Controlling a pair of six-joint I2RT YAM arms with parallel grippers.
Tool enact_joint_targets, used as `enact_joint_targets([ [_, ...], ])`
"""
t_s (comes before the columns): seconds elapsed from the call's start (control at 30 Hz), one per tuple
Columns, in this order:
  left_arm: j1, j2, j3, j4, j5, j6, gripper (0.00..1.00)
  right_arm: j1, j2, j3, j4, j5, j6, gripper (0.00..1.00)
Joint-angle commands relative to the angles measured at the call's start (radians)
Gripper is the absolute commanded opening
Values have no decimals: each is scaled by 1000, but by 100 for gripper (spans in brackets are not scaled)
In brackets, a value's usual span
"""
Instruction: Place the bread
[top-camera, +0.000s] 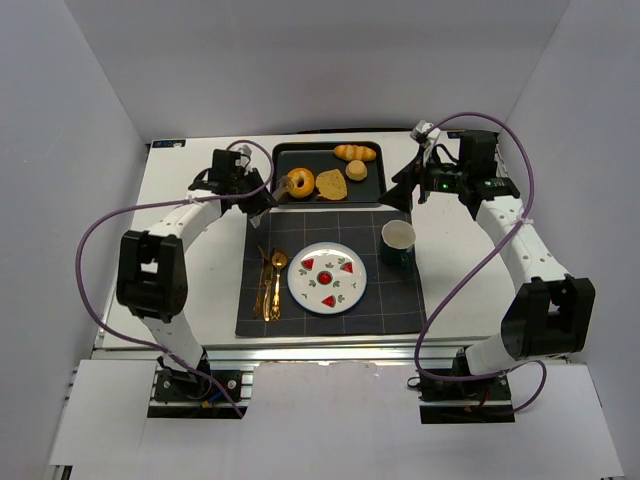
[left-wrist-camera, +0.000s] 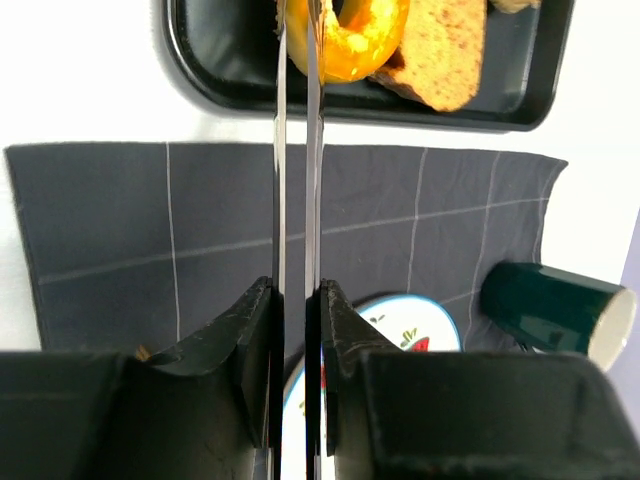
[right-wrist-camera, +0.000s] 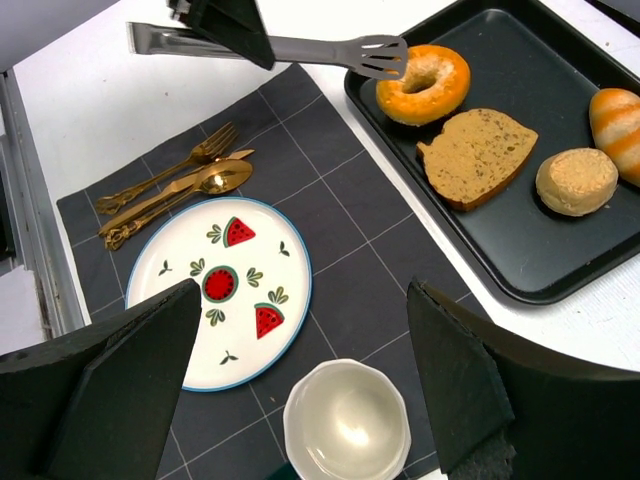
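The bagel would come off the tray too if I lifted my left gripper and the tongs (right-wrist-camera: 300, 45) now, because the slotted ends of the tongs pinch the bagel's rim.
The bread is a golden-brown ring bagel (top-camera: 299, 183) lying at the near left of the black tray (top-camera: 370, 185). It also shows in the left wrist view (left-wrist-camera: 365, 35) and the right wrist view (right-wrist-camera: 423, 82). My left gripper (top-camera: 250, 195) (left-wrist-camera: 297, 300) is shut on metal tongs (right-wrist-camera: 300, 45) (left-wrist-camera: 296, 150). The tongs' slotted tips rest against the bagel's left rim, with the blades close together. My right gripper (top-camera: 412, 188) (right-wrist-camera: 305, 290) is open and empty, hovering above the cup (right-wrist-camera: 347, 425).
The tray also holds a flat tan slice (right-wrist-camera: 475, 155), a small round bun (right-wrist-camera: 577, 180) and a striped roll (right-wrist-camera: 618, 115). A watermelon-pattern plate (top-camera: 327, 295), gold cutlery (top-camera: 270, 285) and the green cup (top-camera: 398, 243) sit on a dark gridded mat (top-camera: 390, 300).
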Motion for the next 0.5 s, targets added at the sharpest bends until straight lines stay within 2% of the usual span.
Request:
enact_joint_targets([
  [0.0,-4,-179,-34,22,-2,2,3,-9,-43,-8,23,-35,6,88],
  [0.1,-4,-285,-101,24,-10,-17,0,-9,-41,-5,20,-36,6,88],
  [0.3,-27,-471,-251,-48,77,-48,0,-9,-35,7,-6,-33,-14,88],
  [0.47,-147,-613,-348,-174,116,-64,0,-9,-32,14,-40,-32,-38,88],
])
